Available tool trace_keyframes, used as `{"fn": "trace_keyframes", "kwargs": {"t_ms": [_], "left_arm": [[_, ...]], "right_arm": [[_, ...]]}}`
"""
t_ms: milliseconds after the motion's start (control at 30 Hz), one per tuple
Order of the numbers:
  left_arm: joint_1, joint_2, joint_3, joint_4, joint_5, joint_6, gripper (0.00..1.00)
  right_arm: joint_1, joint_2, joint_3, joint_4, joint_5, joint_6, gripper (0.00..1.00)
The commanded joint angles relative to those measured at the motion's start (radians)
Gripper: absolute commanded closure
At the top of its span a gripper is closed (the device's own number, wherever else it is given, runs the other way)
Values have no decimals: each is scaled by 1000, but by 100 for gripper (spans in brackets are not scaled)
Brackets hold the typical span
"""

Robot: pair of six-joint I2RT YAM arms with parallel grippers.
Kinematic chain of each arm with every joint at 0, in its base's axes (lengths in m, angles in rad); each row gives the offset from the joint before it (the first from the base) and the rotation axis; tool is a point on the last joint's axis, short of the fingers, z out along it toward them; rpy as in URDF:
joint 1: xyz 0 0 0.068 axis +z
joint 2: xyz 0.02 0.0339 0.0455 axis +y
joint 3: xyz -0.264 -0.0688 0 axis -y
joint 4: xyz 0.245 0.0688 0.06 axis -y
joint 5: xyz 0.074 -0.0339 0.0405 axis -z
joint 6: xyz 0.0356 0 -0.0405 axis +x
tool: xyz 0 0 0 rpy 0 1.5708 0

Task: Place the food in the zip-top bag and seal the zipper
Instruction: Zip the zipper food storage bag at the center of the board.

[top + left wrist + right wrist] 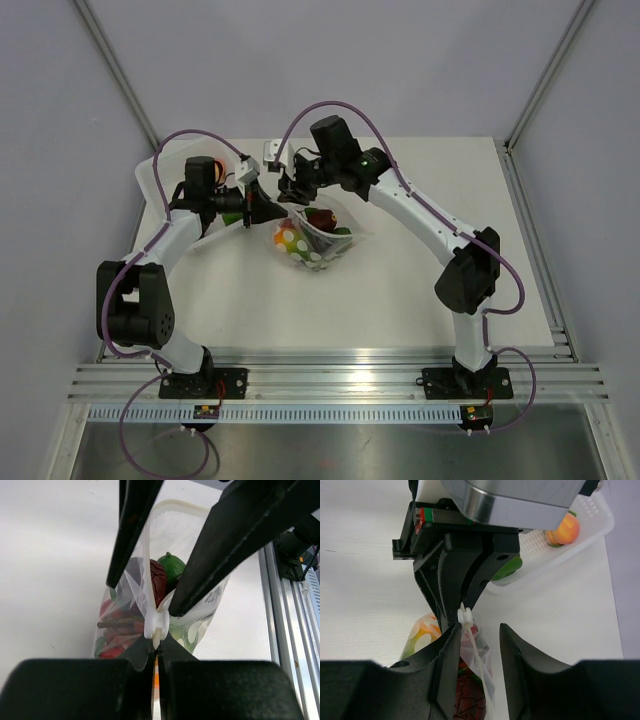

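Observation:
The robot's right gripper should draw the slider along and seal the bag, so next it needs to grab the zipper's white slider (pixel 288 207) (pixel 465 616) with its fingers on either side of it.
The zip-top bag (pixel 312 243) rests on the table, held by my left gripper, with several food pieces inside. A green piece (pixel 172 565) and a dark red piece (pixel 157 580) show through the plastic. The zipper has a white slider (pixel 156 624) at the bag's end, also seen in the right wrist view (pixel 465 616). My left gripper (pixel 156 649) is shut on the bag's edge just beside the slider. My right gripper (pixel 477 637) is open, its fingers (pixel 451 655) either side of the zipper strip just behind the slider, and the left finger touches the bag (pixel 476 665).
The white tray (pixel 592 515) stands at the back left, behind the left arm, and also shows in the top view (pixel 148 185). It holds an orange fruit (pixel 566 527) and a green piece (pixel 509 571). Rails run along the table's near edge (pixel 330 375).

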Motion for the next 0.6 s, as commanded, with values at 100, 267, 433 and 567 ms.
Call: {"fn": "trace_keyframes", "kwargs": {"t_ms": [100,267,433,567], "left_arm": [[-4,-34,40,-8,45,46,100],[-4,-39,40,-8,39,45,100],[-4,-39,41,-8,40,48,100],[-4,-41,40,-8,42,48,100]], "right_arm": [[-5,-2,106,-4,-63,-2,56],[-7,13,117,-50,-97,-7,58],[-5,31,144,-132,-140,-33,57],[-5,39,143,-130,-134,-33,55]]}}
